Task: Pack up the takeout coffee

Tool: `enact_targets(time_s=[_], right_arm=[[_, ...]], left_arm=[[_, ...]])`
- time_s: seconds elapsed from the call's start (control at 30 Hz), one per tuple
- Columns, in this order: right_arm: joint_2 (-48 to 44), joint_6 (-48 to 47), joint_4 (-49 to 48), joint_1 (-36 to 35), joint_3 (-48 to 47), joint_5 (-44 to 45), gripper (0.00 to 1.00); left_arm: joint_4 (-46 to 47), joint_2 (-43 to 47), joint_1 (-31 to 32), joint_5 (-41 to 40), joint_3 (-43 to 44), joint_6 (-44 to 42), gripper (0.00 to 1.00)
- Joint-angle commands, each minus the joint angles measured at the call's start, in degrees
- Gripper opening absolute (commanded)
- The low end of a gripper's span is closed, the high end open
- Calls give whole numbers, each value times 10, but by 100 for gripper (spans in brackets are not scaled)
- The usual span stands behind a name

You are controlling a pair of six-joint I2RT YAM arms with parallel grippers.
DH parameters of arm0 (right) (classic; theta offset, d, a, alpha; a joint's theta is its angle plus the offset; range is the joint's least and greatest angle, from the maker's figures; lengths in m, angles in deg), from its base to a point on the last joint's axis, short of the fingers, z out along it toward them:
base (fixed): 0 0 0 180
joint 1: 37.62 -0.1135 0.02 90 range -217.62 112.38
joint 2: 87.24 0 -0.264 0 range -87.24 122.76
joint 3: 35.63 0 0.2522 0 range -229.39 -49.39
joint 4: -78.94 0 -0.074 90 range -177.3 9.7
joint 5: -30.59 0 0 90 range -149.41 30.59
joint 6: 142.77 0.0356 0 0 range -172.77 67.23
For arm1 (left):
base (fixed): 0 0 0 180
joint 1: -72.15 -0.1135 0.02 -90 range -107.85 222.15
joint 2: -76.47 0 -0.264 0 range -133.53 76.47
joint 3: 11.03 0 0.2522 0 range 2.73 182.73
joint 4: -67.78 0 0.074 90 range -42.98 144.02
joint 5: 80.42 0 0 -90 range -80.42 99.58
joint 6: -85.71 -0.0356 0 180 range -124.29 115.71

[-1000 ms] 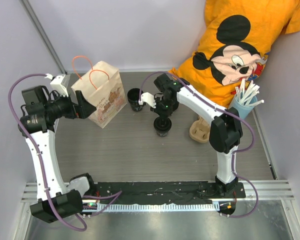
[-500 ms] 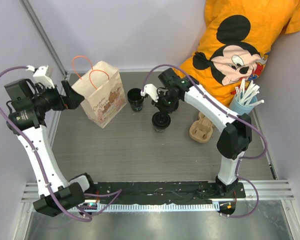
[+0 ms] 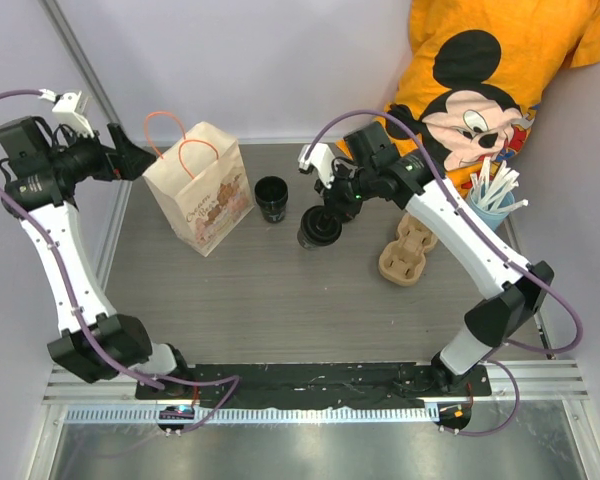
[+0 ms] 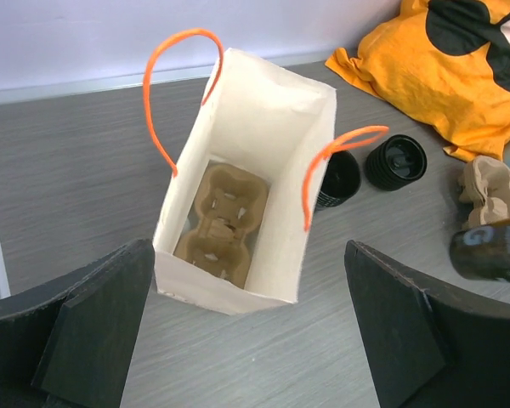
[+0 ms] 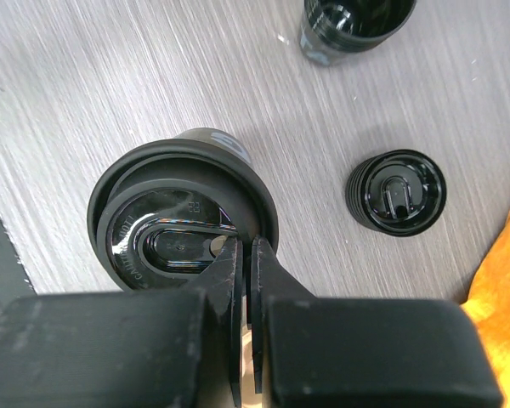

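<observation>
My left gripper should next grab the paper bag by its handled side's rim [image 3: 172,150] nearest that gripper. The bag's opening then stays free to take in the lidded cup [image 3: 318,230].
A lidded black takeout coffee cup [image 3: 318,230] [image 5: 183,217] hangs from my right gripper [image 3: 332,208] [image 5: 248,248], which is shut on the lid's rim. A second black cup [image 3: 271,198] [image 4: 338,178] [image 5: 357,25] stands open just right of the brown paper bag [image 3: 202,190] [image 4: 246,170]. A stack of black lids [image 4: 395,161] [image 5: 397,191] sits beside it. The bag stands upright and open, with a pulp carrier [image 4: 221,212] at its bottom. My left gripper [image 3: 128,160] [image 4: 251,340] is open and holds nothing, raised to the left of the bag.
A beige pulp cup carrier [image 3: 408,250] [image 4: 489,187] lies at the right of the table. Behind it stands a light blue cup of white straws [image 3: 492,205]. An orange shirt [image 3: 480,90] is draped over the back right corner. Walls close in the left, back and right sides.
My right gripper has carried the lidded cup back and slightly left, towards the open cup. The left arm has swung up and away to the left of the bag.
</observation>
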Motion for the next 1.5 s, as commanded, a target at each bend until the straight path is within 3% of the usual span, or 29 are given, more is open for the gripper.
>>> enact_targets(time_s=[0.0, 0.3, 0.53, 1.0, 1.2, 1.3, 1.37, 1.47], right_arm=[[-40, 24, -18, 0, -23, -19, 1], [-58, 35, -10, 0, -50, -45, 1], [-59, 43, -3, 1, -75, -70, 1], [-76, 43, -1, 3, -76, -90, 1], [-76, 42, 0, 5, -80, -93, 1], [-76, 40, -1, 6, -74, -90, 1], [-75, 40, -1, 8, -73, -91, 1], [-75, 41, -1, 9, -75, -93, 1]], left_arm=[[49, -45, -5, 38, 41, -31, 98], [53, -144, 3, 42, 90, -40, 91], [27, -165, 70, -42, 75, -102, 88], [59, -222, 88, -101, 90, -103, 84], [57, -241, 105, -112, 90, -120, 72], [58, -245, 106, -104, 89, -120, 61], [55, -246, 107, -100, 87, -123, 49], [46, -251, 109, -99, 90, -130, 40]])
